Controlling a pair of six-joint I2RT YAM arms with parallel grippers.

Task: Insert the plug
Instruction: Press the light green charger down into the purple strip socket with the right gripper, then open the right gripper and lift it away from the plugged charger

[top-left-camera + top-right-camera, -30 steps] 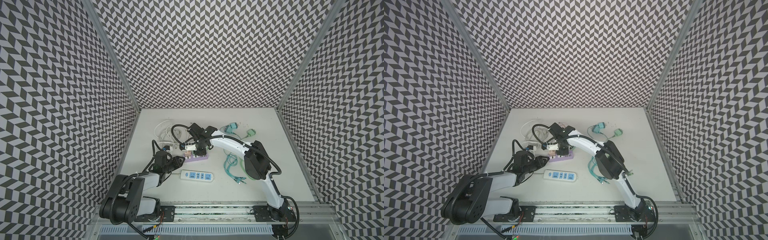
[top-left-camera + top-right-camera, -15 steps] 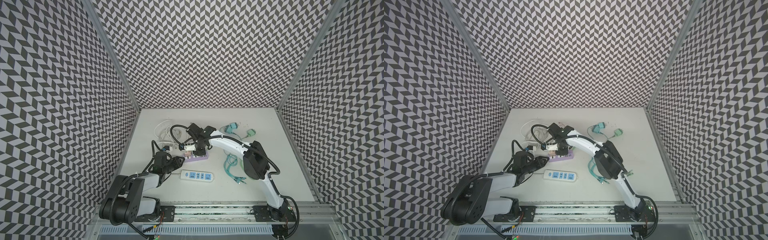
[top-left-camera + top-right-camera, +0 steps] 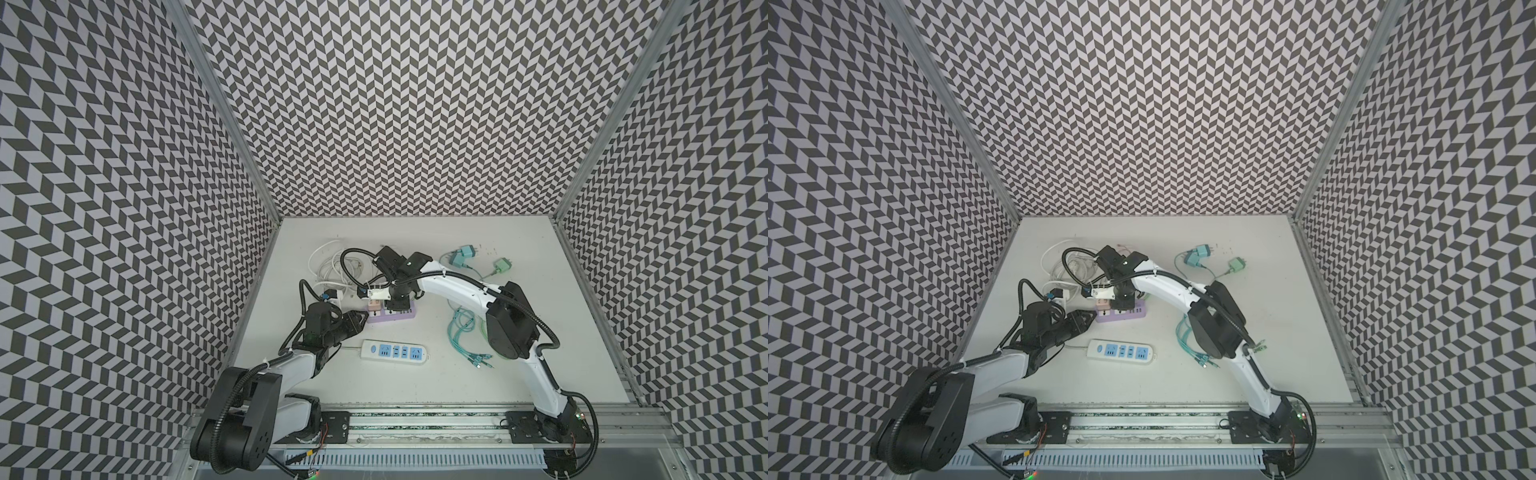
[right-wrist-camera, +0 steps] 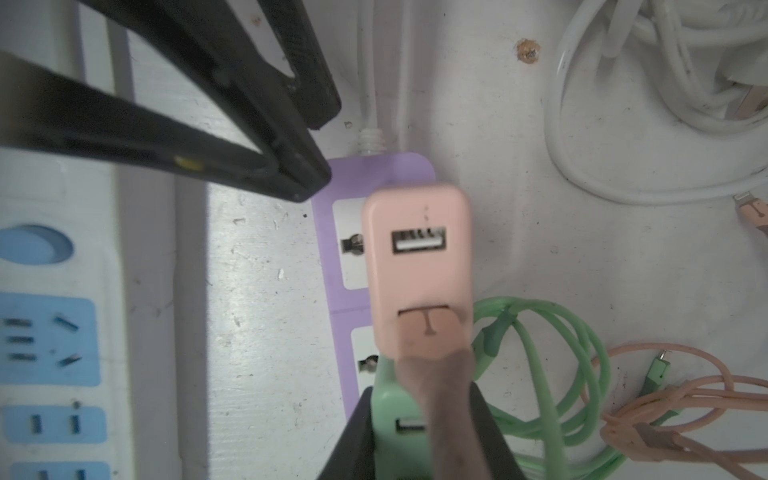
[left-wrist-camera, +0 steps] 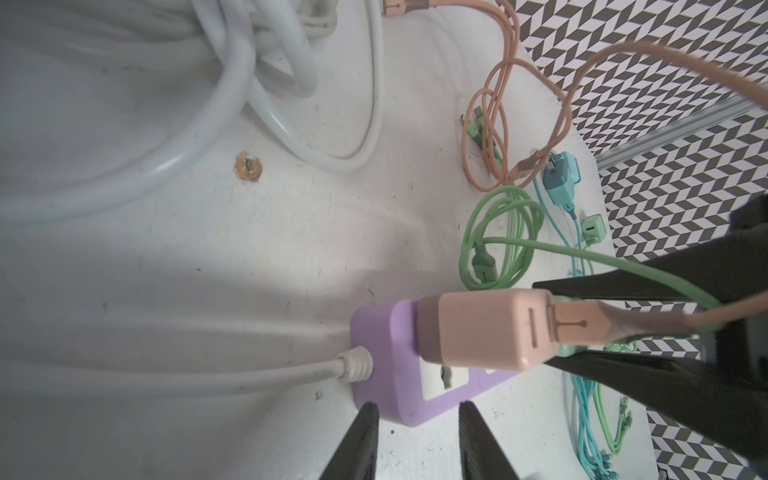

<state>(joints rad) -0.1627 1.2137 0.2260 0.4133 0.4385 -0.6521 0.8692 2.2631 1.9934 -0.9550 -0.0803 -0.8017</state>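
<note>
The green plug point(image 4: 392, 436) sits level beside the pink charger in the purple power strip's second socket point(image 4: 361, 344), so it is time for my right gripper to release it now.
A purple power strip point(image 3: 405, 325) point(image 5: 386, 374) lies left of the table's middle with a pink charger point(image 4: 415, 266) point(image 5: 478, 332) standing in its end socket. My right gripper point(image 4: 419, 399) point(image 3: 397, 305) is shut on a green plug point(image 4: 399, 419), upright over the strip's second socket beside the pink charger. Its prongs are hidden. A pink cable point(image 4: 440, 374) runs across the plug's front. My left gripper point(image 5: 417, 415) point(image 3: 360, 325) sits at the strip's cord end, its fingertips point(image 5: 370, 415) apart at that corner.
A white strip with blue sockets point(image 3: 395, 352) lies just in front of the purple one. A coiled white cord point(image 3: 332, 266) is behind it. Teal and green chargers point(image 3: 463, 254) and a teal cable bundle point(image 3: 461, 332) lie to the right. Loose green cable point(image 4: 540, 332) rests beside the strip.
The right gripper with the green plug has barely shifted over the purple strip. The left arm has drawn back a little, its elbow moving toward the front left.
</note>
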